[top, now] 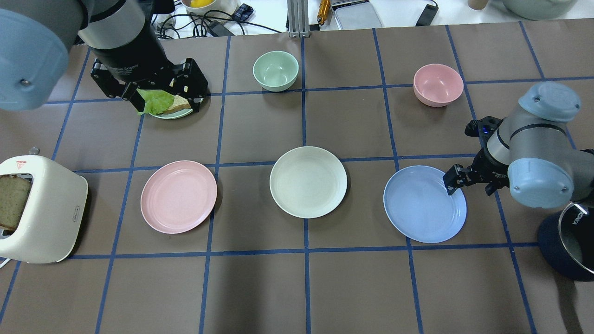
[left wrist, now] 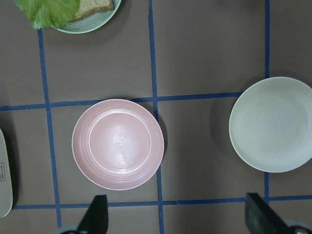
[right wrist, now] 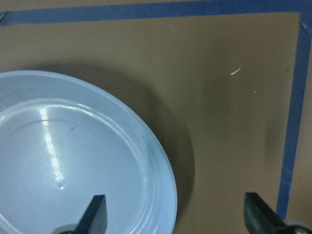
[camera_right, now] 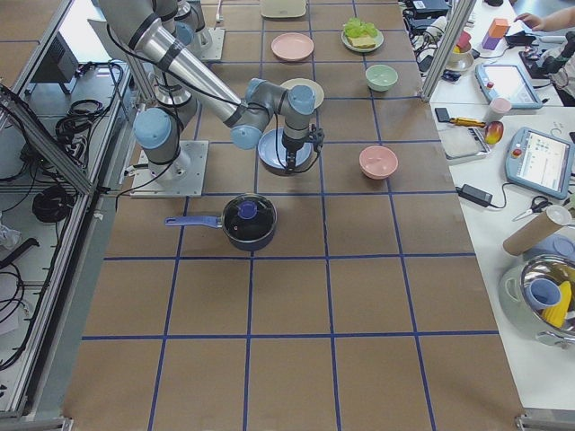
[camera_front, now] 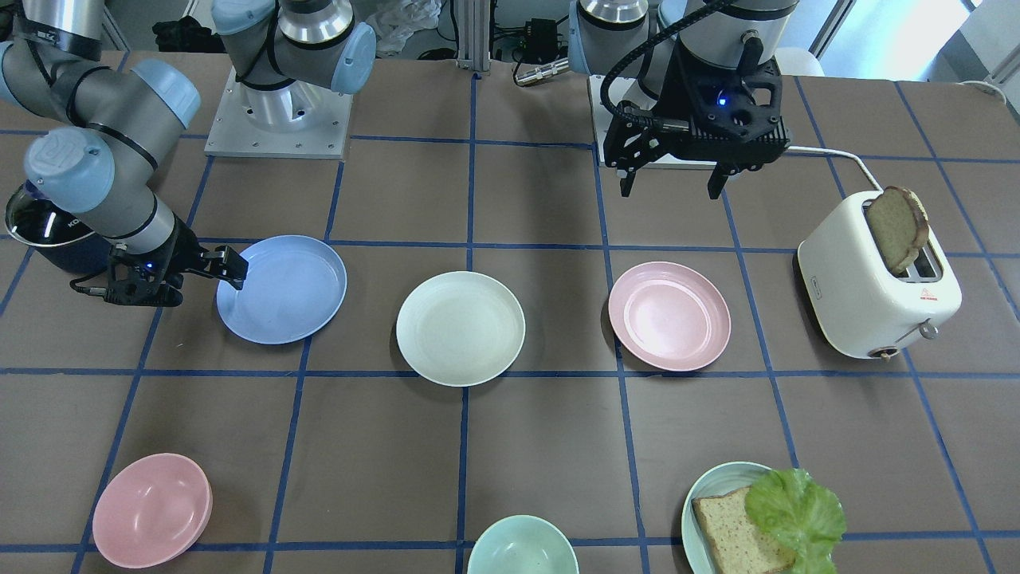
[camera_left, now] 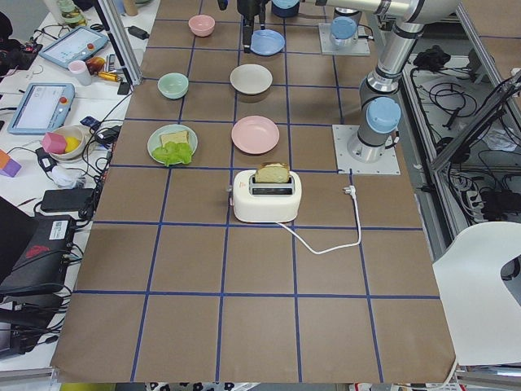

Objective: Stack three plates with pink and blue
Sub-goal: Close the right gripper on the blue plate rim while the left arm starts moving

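Note:
My left gripper grabs the pink plate by its thin raised rim (camera_front: 626, 281) (left wrist: 157, 164) next, since the plate spreads wider than my open fingers.
Three plates lie in a row on the brown table: light blue (camera_front: 283, 288), cream-white (camera_front: 460, 328) and pink (camera_front: 669, 316). My right gripper (top: 471, 183) is open and low at the blue plate's (top: 424, 204) outer rim. In the right wrist view (right wrist: 178, 217) one finger is over the plate (right wrist: 73, 161) and the other is over the table beside it. My left gripper (camera_front: 670, 191) is open and empty, held high. In its wrist view (left wrist: 178, 217) the pink plate (left wrist: 118, 144) and the cream plate (left wrist: 273, 124) lie below it.
A white toaster (camera_front: 876, 291) with a bread slice stands beyond the pink plate. A pink bowl (camera_front: 151, 510), a green bowl (camera_front: 522, 546) and a teal plate (camera_front: 705, 494) with bread and lettuce sit on the far side. A dark pot (top: 571, 241) is by the right arm.

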`<action>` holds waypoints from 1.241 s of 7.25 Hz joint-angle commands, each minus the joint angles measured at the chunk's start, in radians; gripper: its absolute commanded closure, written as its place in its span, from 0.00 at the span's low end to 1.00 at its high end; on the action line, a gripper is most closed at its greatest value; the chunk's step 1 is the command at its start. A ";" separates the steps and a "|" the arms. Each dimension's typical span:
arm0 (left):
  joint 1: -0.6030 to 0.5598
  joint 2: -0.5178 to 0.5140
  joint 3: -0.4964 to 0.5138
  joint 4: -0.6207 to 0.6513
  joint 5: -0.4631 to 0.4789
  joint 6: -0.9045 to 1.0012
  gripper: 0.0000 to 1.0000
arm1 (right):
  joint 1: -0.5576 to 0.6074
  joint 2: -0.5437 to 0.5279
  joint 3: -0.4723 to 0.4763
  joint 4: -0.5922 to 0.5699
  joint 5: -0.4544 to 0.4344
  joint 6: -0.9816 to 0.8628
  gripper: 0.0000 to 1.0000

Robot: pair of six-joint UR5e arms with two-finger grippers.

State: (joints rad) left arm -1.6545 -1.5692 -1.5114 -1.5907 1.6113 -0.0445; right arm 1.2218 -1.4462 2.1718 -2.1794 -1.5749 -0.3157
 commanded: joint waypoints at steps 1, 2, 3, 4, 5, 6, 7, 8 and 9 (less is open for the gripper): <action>-0.001 0.000 0.000 0.000 -0.001 0.000 0.00 | -0.001 0.001 0.000 0.000 -0.001 0.001 0.00; -0.001 -0.002 0.000 0.000 0.002 0.000 0.00 | -0.001 0.001 0.000 0.000 -0.001 0.001 0.00; -0.001 0.003 -0.003 -0.002 0.007 0.000 0.00 | -0.001 0.001 0.000 0.000 -0.001 0.001 0.00; -0.002 0.003 -0.006 0.000 0.015 0.002 0.00 | -0.001 0.001 0.000 0.000 -0.001 0.001 0.00; -0.002 -0.002 -0.001 0.002 0.013 0.002 0.00 | -0.001 0.001 0.000 0.000 -0.001 0.001 0.00; -0.002 0.001 -0.004 0.002 0.013 0.002 0.00 | -0.001 0.001 0.000 0.000 -0.002 0.001 0.00; -0.002 0.001 -0.004 0.002 0.013 0.002 0.00 | -0.001 0.001 0.000 0.000 -0.002 0.001 0.00; -0.002 0.001 -0.004 0.002 0.015 0.002 0.00 | -0.001 0.001 0.000 0.000 -0.001 0.001 0.00; -0.002 0.000 -0.001 0.002 0.015 0.002 0.00 | -0.002 0.001 0.000 0.000 -0.001 0.001 0.00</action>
State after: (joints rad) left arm -1.6567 -1.5681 -1.5147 -1.5892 1.6255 -0.0430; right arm 1.2207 -1.4450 2.1721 -2.1798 -1.5759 -0.3145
